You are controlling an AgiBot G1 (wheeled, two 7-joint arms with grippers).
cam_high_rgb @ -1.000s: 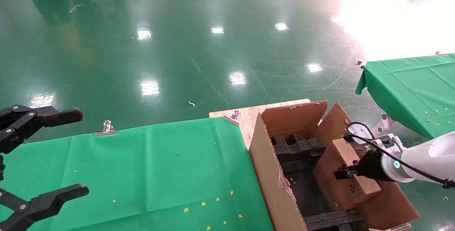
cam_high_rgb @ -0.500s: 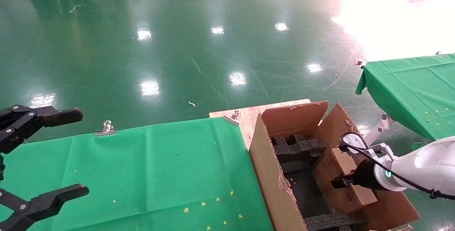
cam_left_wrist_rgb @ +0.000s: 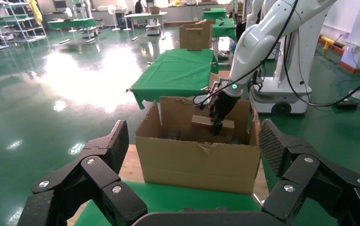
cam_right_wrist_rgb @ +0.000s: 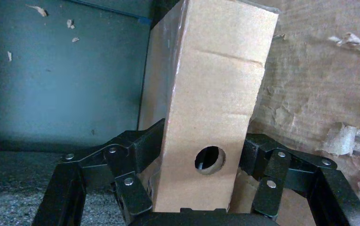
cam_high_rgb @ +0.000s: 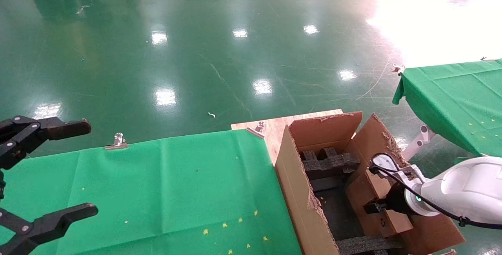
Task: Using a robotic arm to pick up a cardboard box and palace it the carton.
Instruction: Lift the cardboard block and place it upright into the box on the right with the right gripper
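The box's lower edge stands at the carton's dark bottom and the box would settle inside, so it is time for my right gripper to let go.
The white robotic arm reaches into the large torn-flapped carton from the right. Its right gripper is shut on the small brown cardboard box and holds it low inside the carton, against the right wall. In the right wrist view the fingers clamp both sides of the box, whose round hole faces the camera. Black foam inserts sit inside the carton. The left wrist view shows the carton with the arm and box inside. My left gripper is open.
The carton stands past the right end of a green-clothed table with a metal clip on its far edge. A wooden board lies behind the carton. Another green table stands at the far right. Glossy green floor lies beyond.
The right arm has lowered the cardboard box deeper into the carton, along its right wall. The left gripper has not moved.
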